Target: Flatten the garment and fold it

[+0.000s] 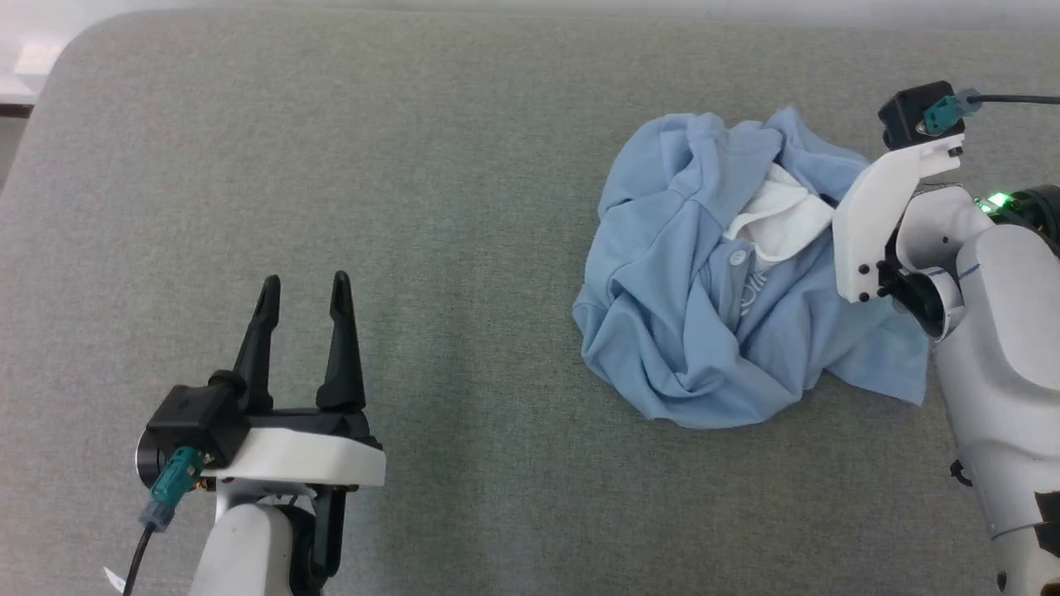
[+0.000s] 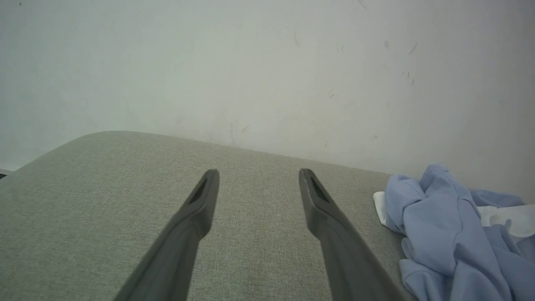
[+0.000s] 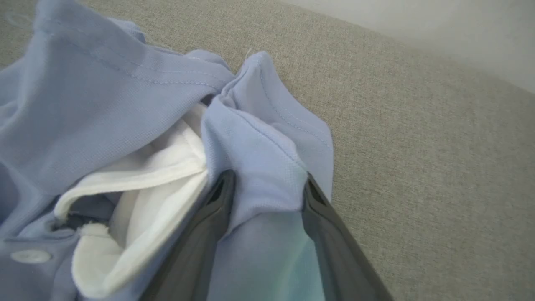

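My right gripper pinches the garment by that raised fold point(image 3: 268, 175) beside the white collar next, since the cloth point(image 3: 266, 256) around it lies slack.
The garment point(image 1: 704, 331), a light blue polo shirt, lies crumpled in a heap at the right of the grey surface, its white collar point(image 1: 782, 219) showing on top. My right wrist point(image 1: 878, 215) hangs over the heap's right side. In the right wrist view my right gripper point(image 3: 265, 179) straddles a raised fold of the garment point(image 3: 104, 104), jaws wide apart and cloth touching both fingers, beside the collar point(image 3: 142, 196). My left gripper point(image 1: 305, 285) stands open at the lower left, far from the shirt, nothing between its fingers. In the left wrist view, the left gripper point(image 2: 257, 175) points past the garment point(image 2: 439, 225).
The grey cloth-covered surface point(image 1: 414, 165) spreads wide to the left of the shirt, with a rounded far-left corner point(image 1: 66, 50). A pale wall point(image 2: 250, 62) rises behind its far edge. A white button point(image 3: 30, 256) shows on the placket.
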{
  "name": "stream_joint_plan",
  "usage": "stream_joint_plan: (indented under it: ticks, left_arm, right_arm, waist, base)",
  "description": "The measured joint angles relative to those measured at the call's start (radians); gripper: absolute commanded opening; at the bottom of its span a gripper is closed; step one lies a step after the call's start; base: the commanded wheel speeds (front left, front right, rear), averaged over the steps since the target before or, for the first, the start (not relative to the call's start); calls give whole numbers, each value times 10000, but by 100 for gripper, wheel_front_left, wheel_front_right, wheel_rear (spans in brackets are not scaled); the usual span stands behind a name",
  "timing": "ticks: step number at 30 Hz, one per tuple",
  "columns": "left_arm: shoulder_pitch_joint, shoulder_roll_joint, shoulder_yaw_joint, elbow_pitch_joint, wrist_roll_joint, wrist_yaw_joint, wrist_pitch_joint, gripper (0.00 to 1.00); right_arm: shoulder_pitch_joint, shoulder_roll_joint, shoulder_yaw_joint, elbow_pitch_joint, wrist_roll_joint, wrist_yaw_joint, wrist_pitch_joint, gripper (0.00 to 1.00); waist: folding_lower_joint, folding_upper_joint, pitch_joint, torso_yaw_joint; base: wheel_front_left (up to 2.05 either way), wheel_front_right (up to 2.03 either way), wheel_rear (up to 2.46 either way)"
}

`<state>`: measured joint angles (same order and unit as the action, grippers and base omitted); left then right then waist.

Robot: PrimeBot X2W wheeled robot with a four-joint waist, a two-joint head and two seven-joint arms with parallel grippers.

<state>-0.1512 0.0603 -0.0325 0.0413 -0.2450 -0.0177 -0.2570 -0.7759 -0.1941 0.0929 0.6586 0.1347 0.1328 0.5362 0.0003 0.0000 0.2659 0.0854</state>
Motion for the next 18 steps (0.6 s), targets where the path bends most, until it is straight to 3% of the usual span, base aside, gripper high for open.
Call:
stream_joint_plan:
  ticks: [3, 6, 12, 18]
  left_arm:
    - [19, -25, 54, 59, 35, -10, 0, 100]
    - [88, -44, 104, 94, 92, -8, 0, 100]
    - [425, -48, 280, 132, 90, -77, -2, 100]
    - [526, -63, 341, 263, 82, -180, 0, 100]
  right_arm:
    - [51, -59, -65, -134, 240, 0, 61, 0]
    - [414, -90, -673, -826, 268, 0, -683, 0]
    - [2344, 546, -3417, -2830, -508, 0, -2113, 0]
    - [4616, 1419, -5873, -4801, -1087, 0, -1482, 0]
  waist:
    - [-1, 0, -50, 60]
    - [-3, 0, -216, 43]
    - [-5, 0, -724, -228]
    - [-6, 0, -1098, -725]
  base:
    - [0, 0, 0]
    - [0, 0, 0]
    - [0, 0, 0]
    - [0, 0, 0]
